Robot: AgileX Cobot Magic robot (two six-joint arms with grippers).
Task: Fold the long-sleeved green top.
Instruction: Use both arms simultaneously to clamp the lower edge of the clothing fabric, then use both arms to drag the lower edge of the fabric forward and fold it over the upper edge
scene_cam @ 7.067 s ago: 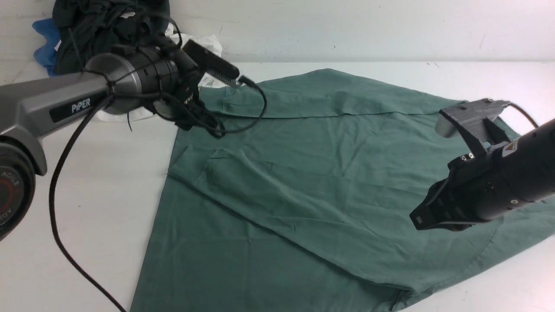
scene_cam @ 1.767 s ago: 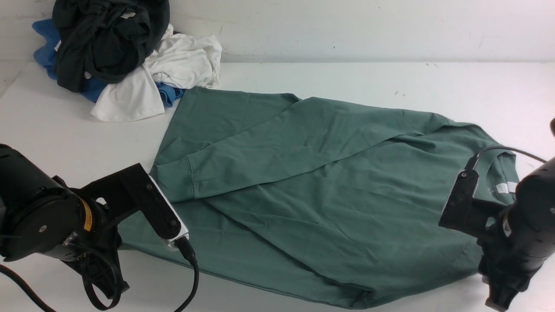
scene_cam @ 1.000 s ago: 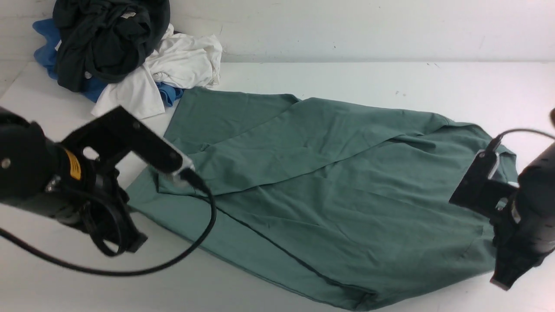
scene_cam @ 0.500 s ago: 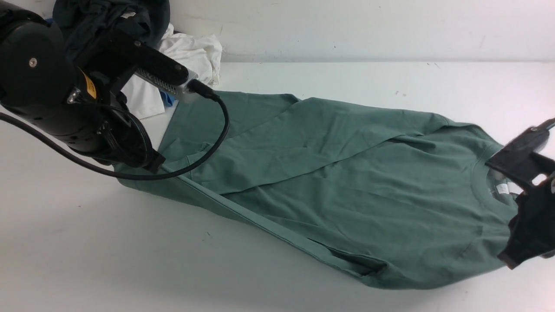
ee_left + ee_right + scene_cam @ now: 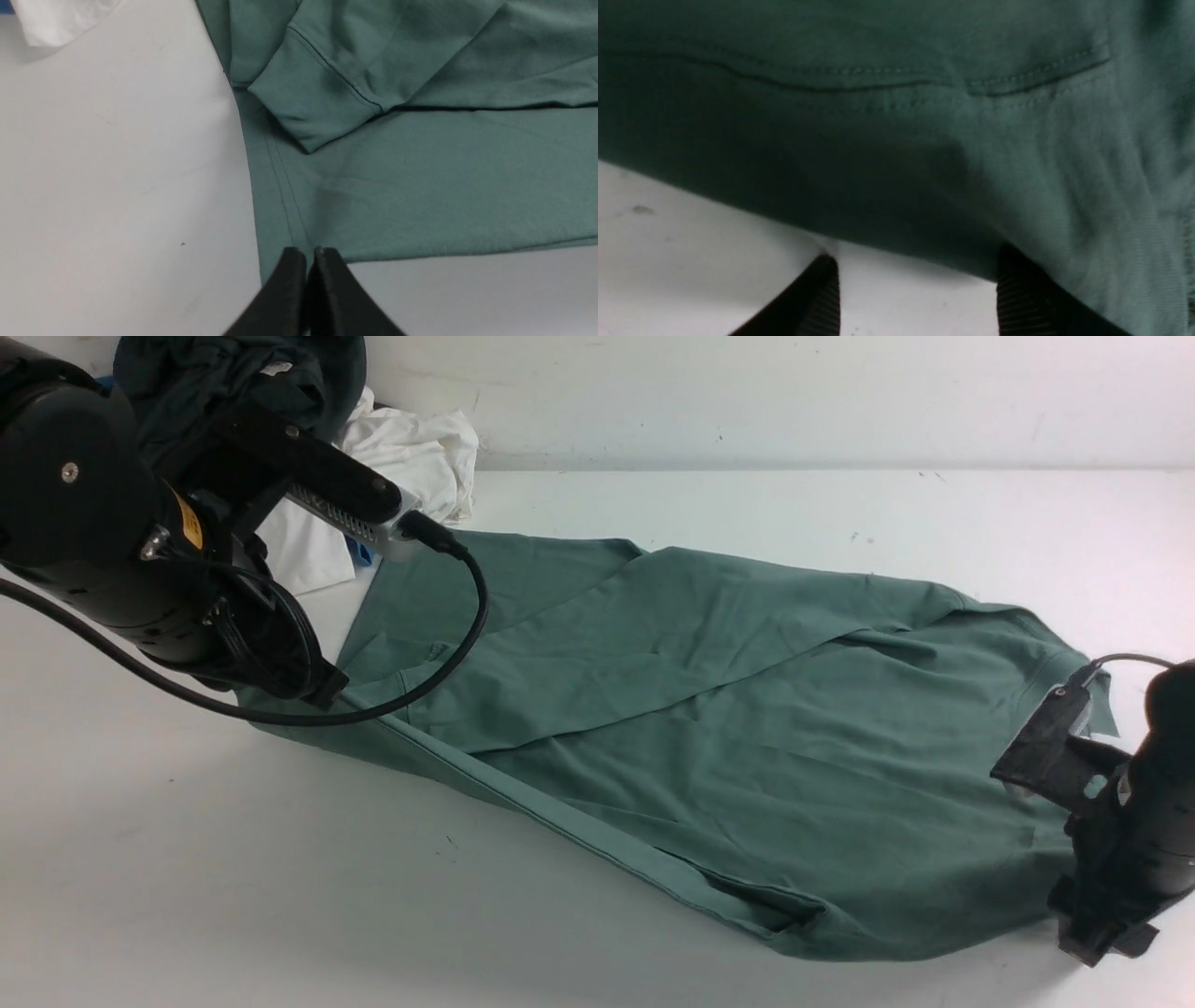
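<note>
The green top needs to be folded lengthwise onto the top's opposite long edge (image 5: 801,569), so my right gripper will next grab the green top by its shoulder edge (image 5: 1036,913).
The green long-sleeved top (image 5: 709,709) lies slantwise across the white table, both sleeves folded over its body. Its neck end is on the right, half behind my right arm. My left gripper (image 5: 322,693) is at the top's left end, shut on the hem corner (image 5: 280,224). A smooth, stitched sleeve cuff (image 5: 317,107) lies just past that corner. My right gripper (image 5: 1097,943) points down at the top's near right edge. In the right wrist view it (image 5: 920,284) stands open over bare table, and the edge of the green cloth (image 5: 924,140) reaches one fingertip (image 5: 1013,280).
A pile of other clothes sits at the back left: a dark garment (image 5: 233,373), white cloth (image 5: 401,457) and a bit of blue (image 5: 359,551). The left arm's cable (image 5: 467,616) loops over the top. White table (image 5: 280,896) stretches along the near side.
My left gripper has carried the hem corner up, pulling the top's near edge taut. My right gripper has opened and sunk to the top's near right edge.
</note>
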